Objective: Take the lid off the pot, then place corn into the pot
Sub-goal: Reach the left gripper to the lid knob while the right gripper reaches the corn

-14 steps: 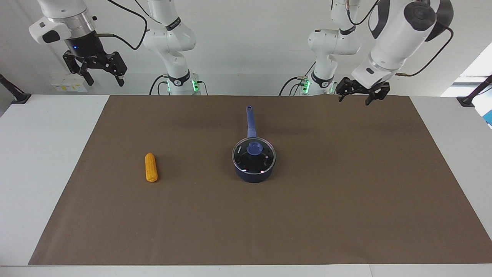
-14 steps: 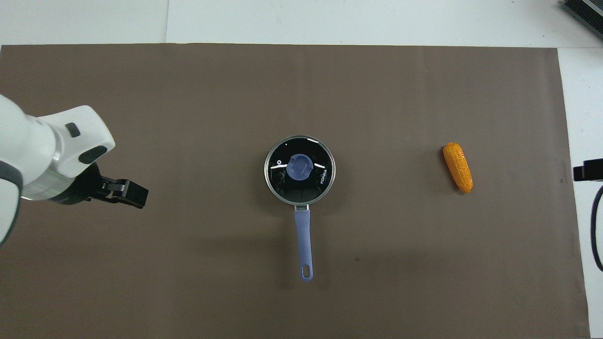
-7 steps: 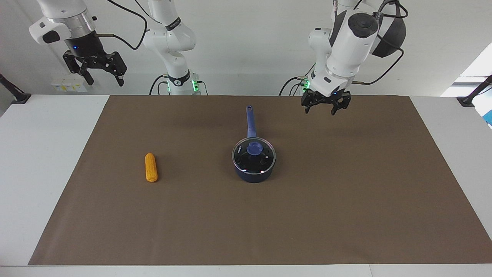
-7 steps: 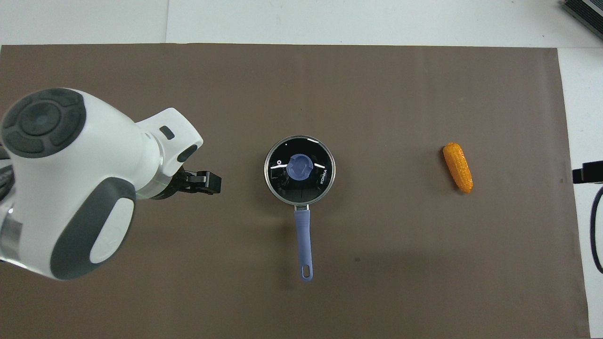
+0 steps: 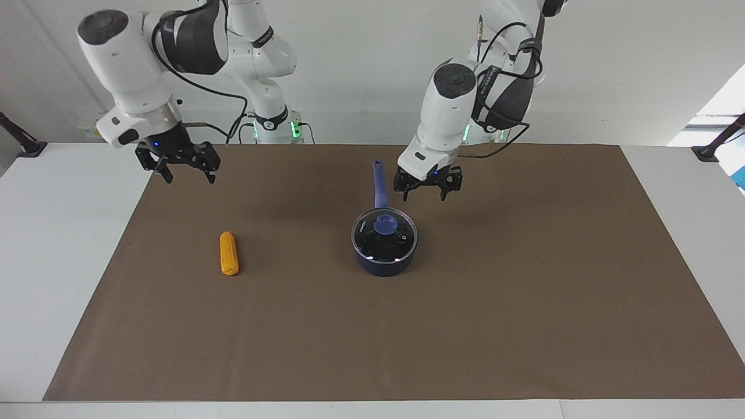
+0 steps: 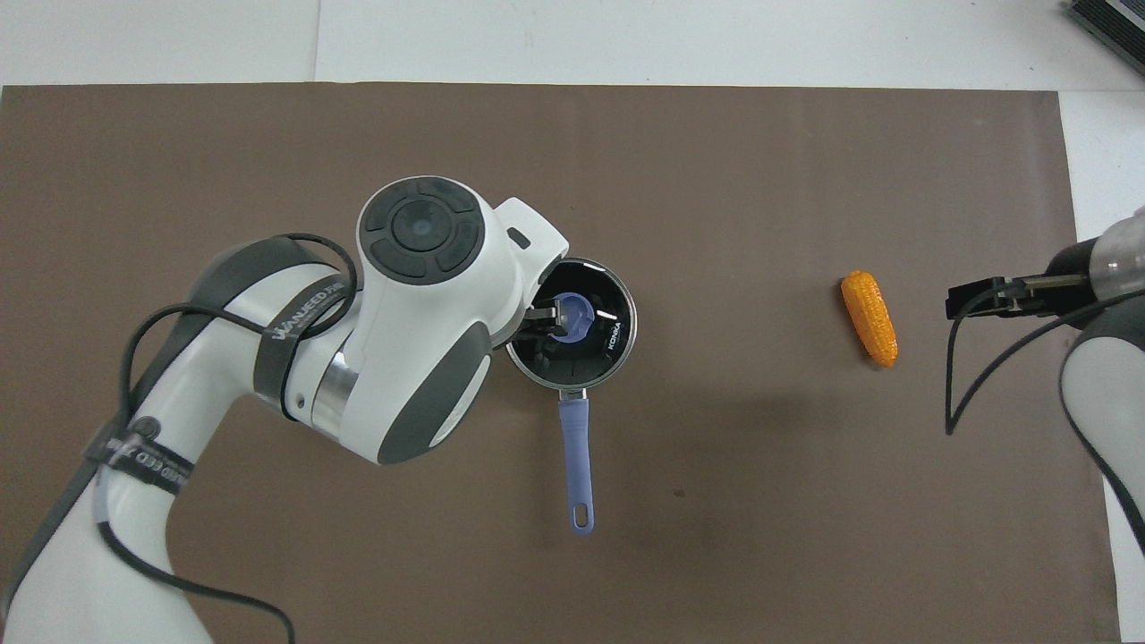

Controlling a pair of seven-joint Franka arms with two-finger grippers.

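Observation:
My left fingertips stop at the near edge of the blue knob (image 5: 385, 224), so it is too early to close on the knob; my left gripper should reach about 5 cm farther across, over the knob, first.
The navy pot (image 5: 384, 262) stands mid-mat, its long blue handle (image 5: 379, 180) pointing toward the robots. The glass lid (image 5: 401, 240) with its blue knob (image 5: 385, 224) sits on it. My left gripper (image 5: 426, 191) is open and empty, in the air well above the lid, not touching it. In the overhead view my left gripper (image 6: 547, 322) overlaps the lid (image 6: 608, 309) next to the knob (image 6: 574, 318). The corn (image 5: 229, 254) lies toward the right arm's end. My right gripper (image 5: 187, 171) is open and raised over the mat's side. It shows beside the corn (image 6: 869, 318) from overhead (image 6: 971, 300).
A brown mat (image 5: 524, 302) covers the middle of the white table (image 5: 52, 244). The left arm's big white wrist (image 6: 420, 313) hides the mat beside the pot in the overhead view. A dark device (image 6: 1109, 22) sits at the table's corner.
My left gripper has swung in from the left arm's end and lower, up to the pot. My right gripper has come down and forward toward the corn. Pot, lid and corn have not moved.

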